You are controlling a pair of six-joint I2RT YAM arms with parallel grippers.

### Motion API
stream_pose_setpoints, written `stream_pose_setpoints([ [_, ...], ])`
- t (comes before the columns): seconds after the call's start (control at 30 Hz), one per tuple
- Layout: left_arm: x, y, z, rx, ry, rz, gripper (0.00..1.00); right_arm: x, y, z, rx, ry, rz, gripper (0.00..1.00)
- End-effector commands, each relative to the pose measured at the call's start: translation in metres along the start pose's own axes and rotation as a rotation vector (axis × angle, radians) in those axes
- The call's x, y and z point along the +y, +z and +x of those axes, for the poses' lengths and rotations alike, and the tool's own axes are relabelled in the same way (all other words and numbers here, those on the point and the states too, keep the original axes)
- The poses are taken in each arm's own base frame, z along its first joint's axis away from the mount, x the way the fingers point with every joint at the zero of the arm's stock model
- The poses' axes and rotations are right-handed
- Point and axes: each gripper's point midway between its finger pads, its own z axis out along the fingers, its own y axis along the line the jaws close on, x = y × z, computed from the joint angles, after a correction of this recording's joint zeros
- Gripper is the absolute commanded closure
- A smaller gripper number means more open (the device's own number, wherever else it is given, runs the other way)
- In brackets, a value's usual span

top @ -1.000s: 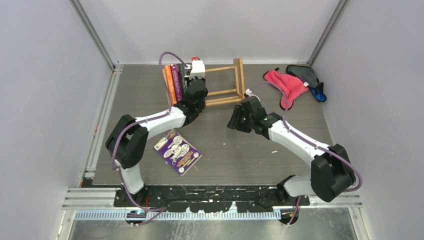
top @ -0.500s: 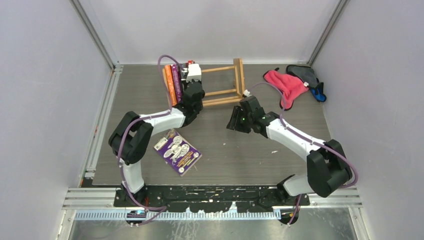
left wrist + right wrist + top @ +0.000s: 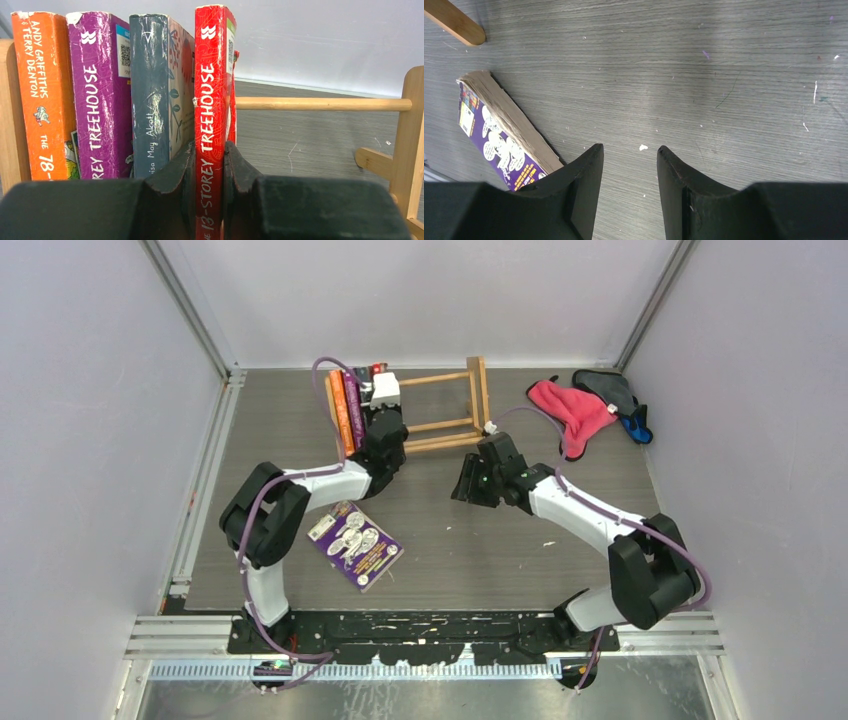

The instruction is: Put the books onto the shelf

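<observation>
The red book is upright in the shelf, close beside the dark blue book, and would remain standing if I opened now, so it is time for my left gripper to release it.
The wooden shelf (image 3: pixel 450 408) stands at the back of the table. An orange book (image 3: pixel 42 95), a purple book (image 3: pixel 97 95) and a dark blue book (image 3: pixel 150 95) stand upright at its left end. A red book (image 3: pixel 212 85) stands beside them, and my left gripper (image 3: pixel 209 150) is shut on its spine. From above, the left gripper (image 3: pixel 380 405) is at the shelf's left end. Another purple book (image 3: pixel 355 545) lies flat on the table. My right gripper (image 3: pixel 629 147) hovers open over bare table to the right of that purple book (image 3: pixel 494 140), with nothing between its fingers.
A pink cloth (image 3: pixel 575 410) and a grey cloth (image 3: pixel 610 388) lie at the back right, with a small blue item (image 3: pixel 638 427) beside them. The shelf rail (image 3: pixel 320 103) runs bare to the right end frame (image 3: pixel 412 145). A shelf foot (image 3: pixel 454 22) is near the right gripper.
My left arm has shifted a little to the left with the red book, bringing it closer to the standing books. The right arm has lowered slightly.
</observation>
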Motion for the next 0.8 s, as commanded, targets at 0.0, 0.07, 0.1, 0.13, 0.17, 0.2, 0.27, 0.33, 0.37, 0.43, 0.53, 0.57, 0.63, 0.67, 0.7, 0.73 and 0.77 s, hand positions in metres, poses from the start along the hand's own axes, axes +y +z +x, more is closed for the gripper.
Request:
stream_pose_setpoints([
  [0.0, 0.021, 0.005, -0.012, -0.061, -0.076, -0.088, 1.00, 0.014, 0.000, -0.018, -0.047, -0.016, -0.049, 0.51],
  [0.07, 0.025, 0.004, -0.010, -0.059, -0.076, -0.101, 1.00, 0.014, 0.000, -0.017, -0.043, -0.016, -0.048, 0.51],
  [0.1, 0.026, 0.004, -0.009, -0.059, -0.076, -0.107, 1.00, 0.013, 0.001, -0.017, -0.041, -0.016, -0.048, 0.51],
  [0.13, 0.027, 0.004, -0.008, -0.058, -0.076, -0.108, 0.99, 0.013, 0.001, -0.016, -0.039, -0.016, -0.047, 0.51],
  [0.17, 0.028, 0.003, -0.007, -0.057, -0.076, -0.111, 0.99, 0.013, 0.001, -0.016, -0.039, -0.014, -0.046, 0.50],
  [0.2, 0.029, 0.003, -0.007, -0.056, -0.079, -0.112, 0.98, 0.013, 0.001, -0.016, -0.039, -0.014, -0.047, 0.50],
  [0.27, 0.031, 0.001, -0.006, -0.055, -0.082, -0.120, 0.94, 0.013, 0.001, -0.016, -0.038, -0.014, -0.048, 0.51],
  [0.33, 0.032, 0.001, -0.008, -0.057, -0.084, -0.126, 0.90, 0.013, 0.001, -0.015, -0.036, -0.015, -0.048, 0.51],
  [0.37, 0.033, 0.000, -0.008, -0.058, -0.084, -0.126, 0.87, 0.013, 0.001, -0.015, -0.035, -0.016, -0.047, 0.51],
  [0.43, 0.034, -0.001, -0.011, -0.061, -0.082, -0.133, 0.82, 0.013, 0.001, -0.015, -0.032, -0.015, -0.046, 0.51],
  [0.53, 0.037, -0.002, -0.017, -0.069, -0.082, -0.142, 0.75, 0.014, 0.001, -0.014, -0.029, -0.014, -0.050, 0.51],
  [0.57, 0.037, -0.003, -0.020, -0.072, -0.083, -0.144, 0.73, 0.014, 0.001, -0.014, -0.029, -0.014, -0.050, 0.51],
  [0.63, 0.038, -0.005, -0.024, -0.077, -0.083, -0.149, 0.69, 0.015, 0.001, -0.015, -0.031, -0.014, -0.055, 0.50],
  [0.67, 0.038, -0.006, -0.026, -0.080, -0.083, -0.150, 0.67, 0.016, 0.000, -0.016, -0.032, -0.013, -0.056, 0.50],
  [0.7, 0.038, -0.006, -0.029, -0.083, -0.083, -0.151, 0.67, 0.016, 0.000, -0.016, -0.035, -0.014, -0.056, 0.50],
  [0.73, 0.038, -0.006, -0.031, -0.086, -0.083, -0.153, 0.66, 0.016, 0.000, -0.017, -0.035, -0.016, -0.057, 0.50],
  [0.77, 0.037, -0.007, -0.033, -0.088, -0.083, -0.153, 0.64, 0.017, -0.001, -0.017, -0.036, -0.016, -0.058, 0.50],
])
